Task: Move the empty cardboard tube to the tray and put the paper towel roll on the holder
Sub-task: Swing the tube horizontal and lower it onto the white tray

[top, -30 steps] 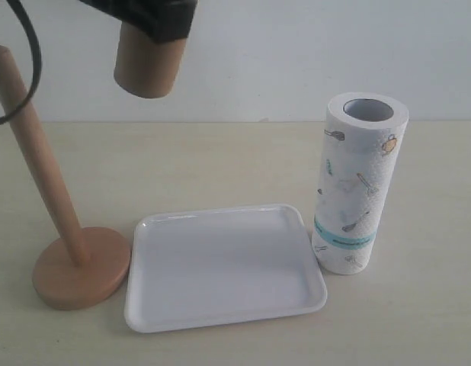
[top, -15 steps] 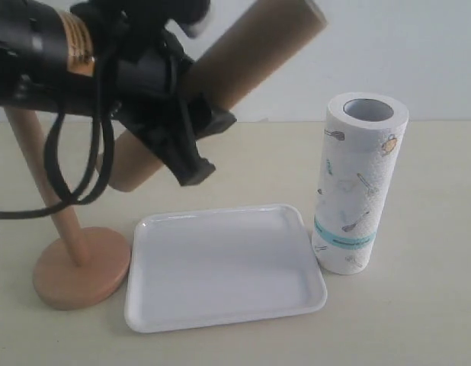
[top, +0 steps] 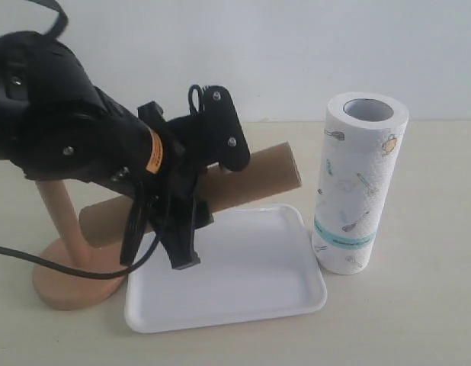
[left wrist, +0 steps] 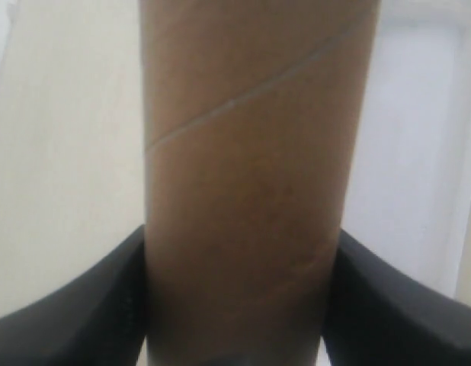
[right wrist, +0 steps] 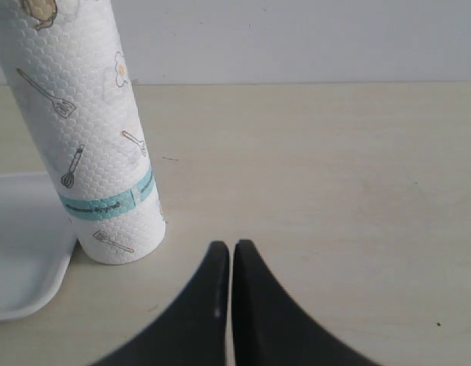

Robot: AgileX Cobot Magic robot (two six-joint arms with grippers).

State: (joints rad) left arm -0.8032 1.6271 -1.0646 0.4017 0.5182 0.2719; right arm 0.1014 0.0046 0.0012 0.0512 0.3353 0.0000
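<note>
The cardboard tube (top: 258, 175) needs to come lower first. It hangs tilted above the white tray, so if I opened my left gripper now, it would fall.
The empty cardboard tube (top: 258, 175) hangs almost level, slightly higher at its right end, just above the far part of the white tray (top: 243, 293). My left gripper (top: 186, 210) is shut on the tube near its middle; in the left wrist view the tube (left wrist: 251, 152) fills the space between the black fingers (left wrist: 75, 305). The paper towel roll (top: 361, 183) stands upright right of the tray. The wooden holder (top: 64, 286) stands left of the tray, its post largely hidden behind my left arm. My right gripper (right wrist: 232, 248) is shut on nothing, near the roll (right wrist: 83, 137).
A pale wooden table (top: 418, 305) carries everything, with a white wall behind. The left arm's black cable (top: 37, 259) loops in front of the holder's base. A corner of the tray (right wrist: 22, 259) shows beside the roll in the right wrist view.
The left arm has come down with the tube, which swung from steeply tilted and high to nearly level just above the tray. The roll, tray and holder have not moved.
</note>
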